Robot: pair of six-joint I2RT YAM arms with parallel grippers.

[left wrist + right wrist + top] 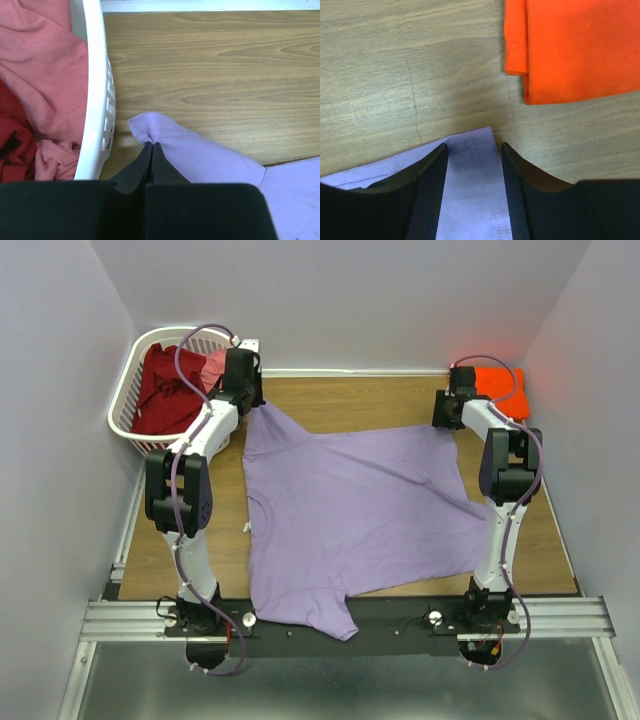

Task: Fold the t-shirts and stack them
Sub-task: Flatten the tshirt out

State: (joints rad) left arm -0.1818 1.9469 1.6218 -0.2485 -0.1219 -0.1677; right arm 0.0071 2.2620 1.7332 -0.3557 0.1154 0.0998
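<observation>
I will next grab the lavender t-shirt's far corner nearest the orange t-shirt with my right gripper. Then both grippers can straighten the lavender t-shirt for folding.
A large lavender t-shirt lies spread on the wooden table. My left gripper is shut on its far left corner, right beside the basket. My right gripper is open over the shirt's far right corner, one finger on each side of it. A folded orange t-shirt lies at the far right of the table, and it also shows in the right wrist view. A dark red shirt and a pink one lie in the basket.
A white slotted laundry basket stands at the far left corner; its rim is close to my left fingers. Walls close in the table on three sides. The shirt's near edge hangs over the arms' base rail.
</observation>
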